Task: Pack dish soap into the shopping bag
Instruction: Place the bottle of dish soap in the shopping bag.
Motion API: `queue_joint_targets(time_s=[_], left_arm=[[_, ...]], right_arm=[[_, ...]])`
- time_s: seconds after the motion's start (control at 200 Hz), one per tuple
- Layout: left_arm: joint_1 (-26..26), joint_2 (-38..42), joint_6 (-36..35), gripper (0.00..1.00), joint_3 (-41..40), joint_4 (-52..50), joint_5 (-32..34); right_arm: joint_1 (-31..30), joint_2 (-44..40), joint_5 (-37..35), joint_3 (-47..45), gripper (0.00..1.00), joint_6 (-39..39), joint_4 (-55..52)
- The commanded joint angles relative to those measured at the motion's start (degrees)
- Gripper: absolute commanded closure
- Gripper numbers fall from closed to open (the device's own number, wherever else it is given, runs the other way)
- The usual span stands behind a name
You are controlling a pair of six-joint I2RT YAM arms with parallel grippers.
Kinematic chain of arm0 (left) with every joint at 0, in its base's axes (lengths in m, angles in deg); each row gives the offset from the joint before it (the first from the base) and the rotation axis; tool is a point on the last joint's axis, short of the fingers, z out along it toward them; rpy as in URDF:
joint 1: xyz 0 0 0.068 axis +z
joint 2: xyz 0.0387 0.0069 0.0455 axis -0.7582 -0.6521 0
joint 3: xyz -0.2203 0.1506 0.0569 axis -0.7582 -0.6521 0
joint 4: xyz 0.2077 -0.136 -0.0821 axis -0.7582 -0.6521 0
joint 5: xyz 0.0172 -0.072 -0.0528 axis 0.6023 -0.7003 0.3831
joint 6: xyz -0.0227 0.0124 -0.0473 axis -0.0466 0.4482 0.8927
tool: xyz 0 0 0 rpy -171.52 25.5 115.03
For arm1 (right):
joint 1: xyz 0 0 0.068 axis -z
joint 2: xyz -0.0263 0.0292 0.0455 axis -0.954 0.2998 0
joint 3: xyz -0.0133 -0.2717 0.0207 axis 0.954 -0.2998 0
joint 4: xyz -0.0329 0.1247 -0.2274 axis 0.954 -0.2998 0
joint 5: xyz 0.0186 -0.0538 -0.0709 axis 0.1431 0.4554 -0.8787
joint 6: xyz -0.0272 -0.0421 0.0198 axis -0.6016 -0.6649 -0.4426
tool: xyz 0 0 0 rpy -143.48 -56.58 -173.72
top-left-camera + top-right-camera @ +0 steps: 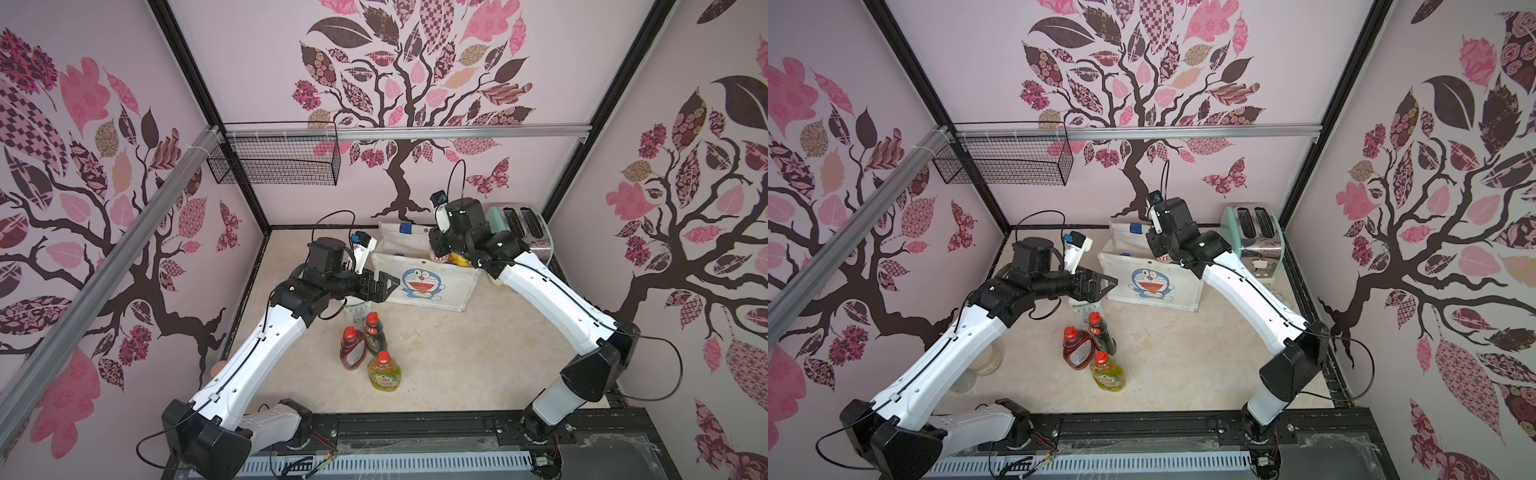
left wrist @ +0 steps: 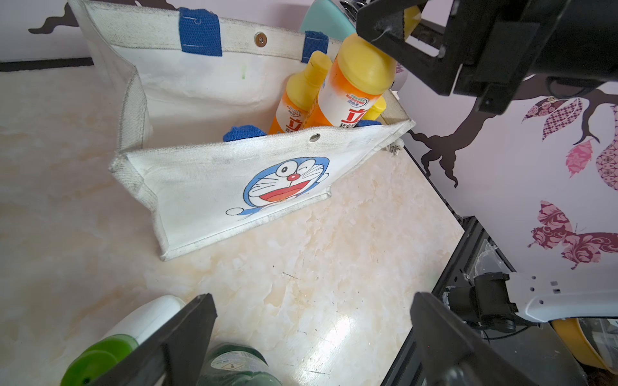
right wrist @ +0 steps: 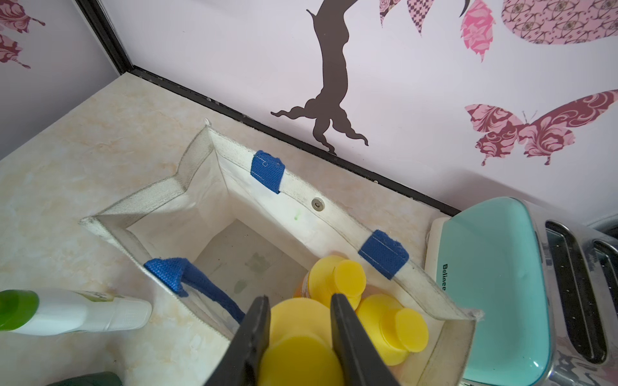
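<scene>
The orange bottle's body (image 1: 436, 255) shows above the bag's rim (image 1: 417, 260), higher than its neighbours, so I should bring the bottle down before my right gripper releases it.
The white shopping bag (image 1: 419, 291) (image 1: 1154, 291) (image 2: 207, 187) stands open at the back of the table. My right gripper (image 3: 299, 297) (image 1: 442, 251) is shut on the yellow cap of an orange dish soap bottle (image 2: 354, 87), whose lower part is inside the bag's right end. Two more orange bottles (image 3: 337, 277) (image 3: 398, 331) stand beside it in the bag. My left gripper (image 1: 390, 286) (image 2: 312, 300) hangs open by the bag's left front, above a white green-capped bottle (image 1: 356, 309) (image 3: 73, 310) standing on the table. In front stand red (image 1: 352, 349), dark green (image 1: 374, 330) and yellow-green (image 1: 384, 372) bottles.
A mint-green toaster (image 1: 523, 226) (image 3: 495, 284) stands against the bag's right end at the back wall. A black wire basket (image 1: 274, 162) hangs on the rail at the back left. Clear containers (image 1: 984, 361) sit under my left arm.
</scene>
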Motion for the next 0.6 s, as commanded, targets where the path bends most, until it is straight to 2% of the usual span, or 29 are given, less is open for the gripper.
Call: queue_joint_targets(time_s=[0.0, 0.595], left_arm=[[-0.14, 1.21, 0.14, 0.03, -0.74, 1.45, 0.0], [-0.13, 1.71, -0.23, 0.03, -1.45, 1.32, 0.17]], right_arm=[[0.81, -3.16, -1.83, -0.14, 1.0, 0.4, 7.44], [3.53, -2.74, -0.59, -9.3, 1.0, 3.74, 14.93]])
